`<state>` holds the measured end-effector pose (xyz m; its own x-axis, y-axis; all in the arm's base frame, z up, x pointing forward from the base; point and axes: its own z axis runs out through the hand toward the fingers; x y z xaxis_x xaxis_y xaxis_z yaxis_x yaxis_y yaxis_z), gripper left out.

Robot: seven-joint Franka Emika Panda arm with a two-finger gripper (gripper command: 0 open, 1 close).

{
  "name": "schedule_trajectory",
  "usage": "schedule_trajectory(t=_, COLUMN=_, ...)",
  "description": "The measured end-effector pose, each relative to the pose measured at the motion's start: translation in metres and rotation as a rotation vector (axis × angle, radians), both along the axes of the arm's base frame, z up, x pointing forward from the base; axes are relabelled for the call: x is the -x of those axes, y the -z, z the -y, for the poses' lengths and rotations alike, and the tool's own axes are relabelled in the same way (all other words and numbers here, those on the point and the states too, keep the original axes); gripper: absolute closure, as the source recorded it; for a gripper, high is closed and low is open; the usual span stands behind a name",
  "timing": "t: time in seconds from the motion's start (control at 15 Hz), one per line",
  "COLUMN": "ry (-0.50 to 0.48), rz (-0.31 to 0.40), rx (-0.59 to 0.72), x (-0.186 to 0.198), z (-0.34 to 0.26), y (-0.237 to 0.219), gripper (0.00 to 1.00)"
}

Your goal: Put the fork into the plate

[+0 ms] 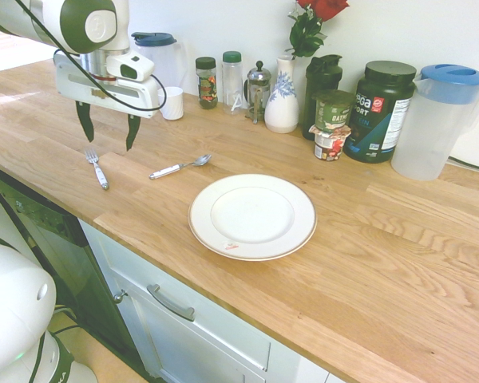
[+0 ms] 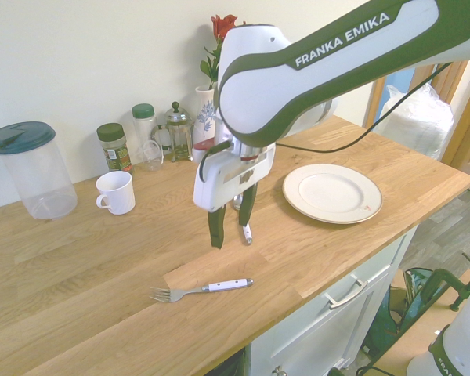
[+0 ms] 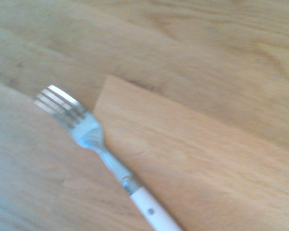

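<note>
The silver teeth of the fork are on the counter. The fork should go into the plate, so my gripper should next grab the fork by its white handle (image 1: 102, 177) (image 3: 153, 210).
The fork (image 1: 96, 168) has silver tines and a white handle and lies flat on the wooden counter near its front edge, also showing as the fork (image 2: 204, 289) and, blurred and close, as the fork (image 3: 101, 149). My gripper (image 1: 108, 137) hangs open a little above and behind it, fingers pointing down, empty; from the other side the gripper (image 2: 229, 233) is above the counter between fork and spoon. The white gold-rimmed plate (image 1: 252, 216) sits empty further along the counter, well away from the gripper, and appears as the plate (image 2: 332, 193).
A spoon (image 1: 180, 167) with a pale handle lies between fork and plate. A white mug (image 2: 116, 193), jars, a French press, a flower vase (image 1: 282, 96), tubs and two plastic pitchers (image 1: 435, 120) line the back wall. The counter's front edge runs close to the fork.
</note>
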<state>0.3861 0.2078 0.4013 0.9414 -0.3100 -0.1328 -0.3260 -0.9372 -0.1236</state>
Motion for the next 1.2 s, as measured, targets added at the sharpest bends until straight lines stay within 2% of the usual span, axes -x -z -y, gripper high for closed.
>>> schedule_trajectory(t=0.27, ry=-0.17, rz=-0.05, rx=0.014, x=0.014, z=-0.009, y=0.022, gripper=0.0)
schedule_trajectory(t=0.33, ry=-0.204, rz=-0.055, rx=0.018, x=0.019, z=-0.01, y=0.032, gripper=1.0)
schedule_trajectory(t=0.47, ry=-0.264, rz=-0.026, rx=0.019, x=0.027, z=-0.015, y=0.043, gripper=1.0)
schedule_trajectory(t=0.67, ry=-0.328, rz=0.073, rx=0.01, x=0.031, z=-0.02, y=0.053, gripper=1.0)
schedule_trajectory(t=0.87, ry=-0.369, rz=0.13, rx=0.016, x=0.039, z=-0.024, y=0.065, gripper=1.0)
schedule_trajectory(t=1.2, ry=-0.398, rz=0.162, rx=0.023, x=0.043, z=-0.022, y=0.072, gripper=1.0)
